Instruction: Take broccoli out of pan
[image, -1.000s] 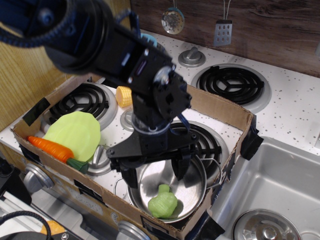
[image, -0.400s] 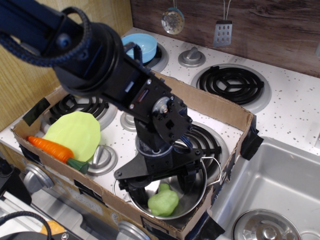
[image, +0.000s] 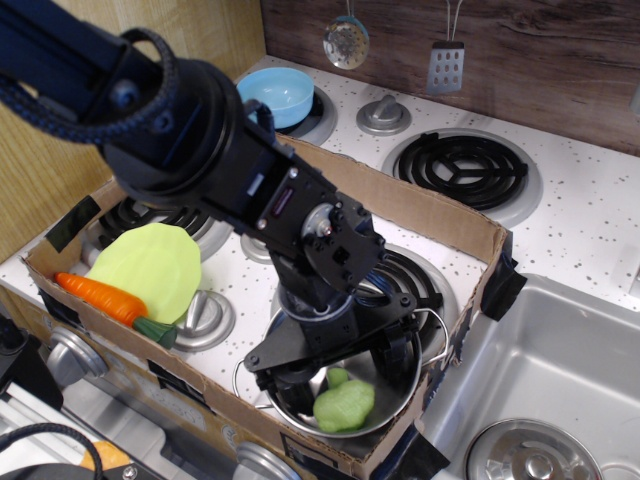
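Observation:
The gripper should next take the light-green broccoli out of the pan (image: 400, 398), and for that it should grab the broccoli by its short stem (image: 337, 377).
The broccoli (image: 344, 405), a light-green lumpy toy, lies inside the shiny steel pan (image: 400, 398) at the front of the cardboard box. My black gripper (image: 337, 372) reaches down into the pan from above, its fingers spread to either side of the broccoli's upper end. The jaws look open and not closed on it. The left finger (image: 284, 378) is near the pan's left wall and the right finger (image: 395, 356) is near its right rim. The arm hides the back of the pan.
A cardboard box (image: 440, 218) rings the stove area. Inside it lie a lime-green plate (image: 150, 268) and an orange carrot (image: 100, 297) at left. A light-blue bowl (image: 276, 95) sits at the back. A sink (image: 560, 380) is at right. Burner (image: 464, 165) behind.
The gripper has come down from above the pan into it and shifted right. The broccoli has shifted a little to the right within the pan.

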